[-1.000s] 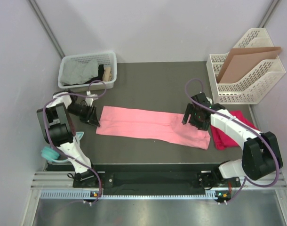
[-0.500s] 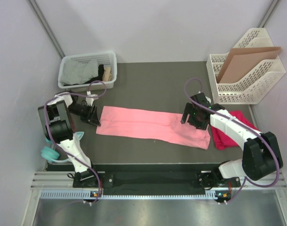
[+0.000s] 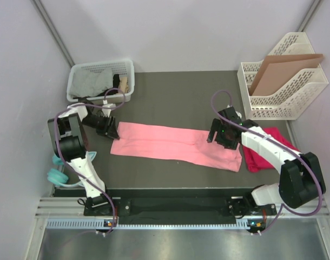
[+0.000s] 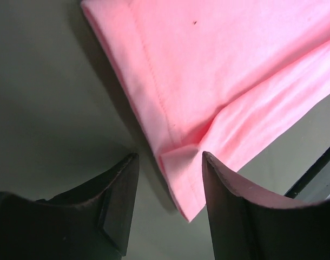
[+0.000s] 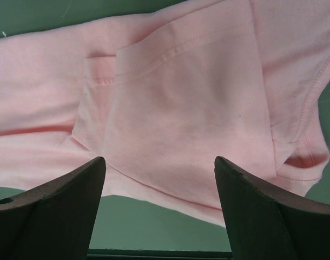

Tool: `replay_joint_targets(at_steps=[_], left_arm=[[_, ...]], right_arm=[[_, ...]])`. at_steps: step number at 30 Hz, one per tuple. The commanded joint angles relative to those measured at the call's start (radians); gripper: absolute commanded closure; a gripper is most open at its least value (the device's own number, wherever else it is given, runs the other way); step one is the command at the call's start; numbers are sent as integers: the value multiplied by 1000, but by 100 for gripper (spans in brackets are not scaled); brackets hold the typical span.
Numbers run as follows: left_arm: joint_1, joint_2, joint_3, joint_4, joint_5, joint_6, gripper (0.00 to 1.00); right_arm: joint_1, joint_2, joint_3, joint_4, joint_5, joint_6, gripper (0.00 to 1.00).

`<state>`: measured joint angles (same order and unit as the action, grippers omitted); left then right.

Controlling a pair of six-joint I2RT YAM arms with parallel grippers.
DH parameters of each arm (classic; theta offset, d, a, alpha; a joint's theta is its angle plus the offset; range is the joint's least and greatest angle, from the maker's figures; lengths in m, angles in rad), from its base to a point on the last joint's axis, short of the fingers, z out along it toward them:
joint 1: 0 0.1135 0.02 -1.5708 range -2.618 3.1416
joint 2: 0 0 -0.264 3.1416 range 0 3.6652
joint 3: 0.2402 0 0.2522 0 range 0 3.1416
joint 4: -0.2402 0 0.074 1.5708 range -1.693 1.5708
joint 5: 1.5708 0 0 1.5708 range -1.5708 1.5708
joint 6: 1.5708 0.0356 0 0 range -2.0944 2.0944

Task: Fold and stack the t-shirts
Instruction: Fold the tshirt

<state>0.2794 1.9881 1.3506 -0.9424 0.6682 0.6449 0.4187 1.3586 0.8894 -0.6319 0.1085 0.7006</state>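
My left gripper will next grab the salmon-pink t-shirt (image 3: 170,143) by its hem corner (image 3: 117,140). Then that end can fold inward over the band.
The salmon-pink t-shirt (image 3: 170,143) lies folded into a long band across the dark mat. The magenta-red t-shirt (image 3: 265,149) lies crumpled at its right end, partly under my right arm. My left gripper (image 3: 114,131) is open just above the band's left end; in the left wrist view the pink hem corner (image 4: 178,162) lies between the open fingers (image 4: 119,203). My right gripper (image 3: 216,136) is open above the band's right part; the right wrist view shows the folded sleeve (image 5: 181,119) below the spread fingers (image 5: 62,206).
A white basket (image 3: 101,80) with grey and dark cloth stands at the back left. A white file rack (image 3: 281,86) holding a brown cardboard sheet (image 3: 281,70) stands at the back right. A teal object (image 3: 59,176) lies by the left arm's base.
My left gripper has moved a little farther back and right, at the pink band's left end. The right gripper has barely moved. The shirts lie as before.
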Motion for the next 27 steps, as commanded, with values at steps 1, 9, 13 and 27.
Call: replay_joint_targets(at_steps=[1, 9, 13, 27], left_arm=[[-42, 41, 5, 40, 22, 4, 45], [-63, 46, -57, 65, 11, 13, 47], [-63, 43, -79, 80, 4, 12, 48], [-37, 22, -96, 82, -73, 10, 100]], right_arm=[[12, -44, -10, 15, 8, 10, 19], [14, -53, -3, 1, 14, 8, 19], [14, -62, 0, -6, 16, 7, 19], [14, -75, -12, -15, 30, 5, 22]])
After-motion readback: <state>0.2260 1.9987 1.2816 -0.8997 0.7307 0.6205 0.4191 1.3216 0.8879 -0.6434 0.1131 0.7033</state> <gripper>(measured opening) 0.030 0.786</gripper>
